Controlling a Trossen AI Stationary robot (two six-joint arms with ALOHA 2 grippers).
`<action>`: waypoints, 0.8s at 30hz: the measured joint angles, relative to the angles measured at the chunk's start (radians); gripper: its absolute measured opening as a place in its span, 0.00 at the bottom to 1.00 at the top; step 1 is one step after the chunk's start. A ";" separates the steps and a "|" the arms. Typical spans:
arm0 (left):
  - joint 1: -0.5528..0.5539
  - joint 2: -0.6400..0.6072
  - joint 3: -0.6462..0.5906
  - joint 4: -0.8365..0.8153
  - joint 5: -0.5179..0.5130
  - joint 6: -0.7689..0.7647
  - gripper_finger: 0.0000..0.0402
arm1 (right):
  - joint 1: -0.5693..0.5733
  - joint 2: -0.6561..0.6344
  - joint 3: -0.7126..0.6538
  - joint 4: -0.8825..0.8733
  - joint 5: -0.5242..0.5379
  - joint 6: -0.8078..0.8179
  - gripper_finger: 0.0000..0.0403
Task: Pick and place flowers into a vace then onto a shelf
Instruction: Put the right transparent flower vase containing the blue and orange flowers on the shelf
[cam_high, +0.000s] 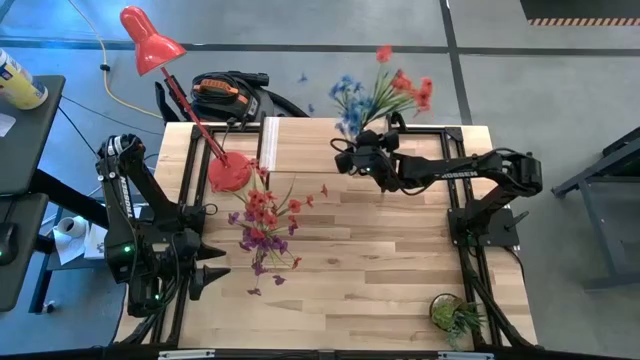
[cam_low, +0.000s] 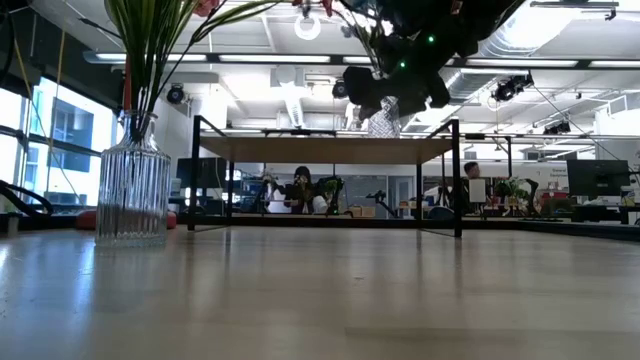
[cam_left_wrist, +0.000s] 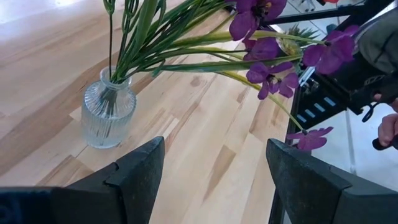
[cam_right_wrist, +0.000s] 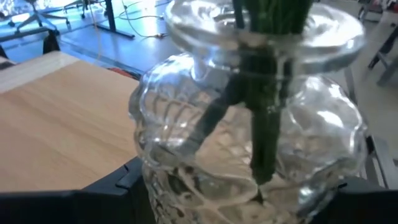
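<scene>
The bulbous glass vase stands upright with its base over the shelf top and would land there, so my right gripper opens now.
A bulbous clear glass vase holds green stems with blue and red flowers. My right gripper is shut on this vase over the shelf, a wooden plank on black legs at the table's far edge. A second, ribbed glass vase with purple and red flowers stands on its base on the tabletop, left of the middle. My left gripper is open and waits near that vase, on its near-left side, touching nothing. My right gripper pinches the bulbous vase by the lower part of its body, one finger on each side. The fingers come about level from the table's right. The vase stays upright, its base just over the shelf top; whether it touches the plank I cannot tell.
A red desk lamp leans over the far-left corner, its round base on the table beside the shelf. A small leafy green plant sits at the near-right corner. Bare wood lies between the vases and the near edge.
</scene>
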 joint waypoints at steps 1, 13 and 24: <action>0.000 0.000 0.000 0.000 0.000 0.000 0.79 | 0.000 0.000 0.000 0.001 -0.001 -0.011 0.61; 0.000 0.000 0.000 0.004 0.001 0.003 0.79 | 0.001 0.003 -0.003 -0.060 0.015 -0.027 0.73; 0.000 0.000 0.000 0.009 0.001 0.003 0.79 | 0.041 0.003 -0.004 -0.113 0.079 -0.032 0.80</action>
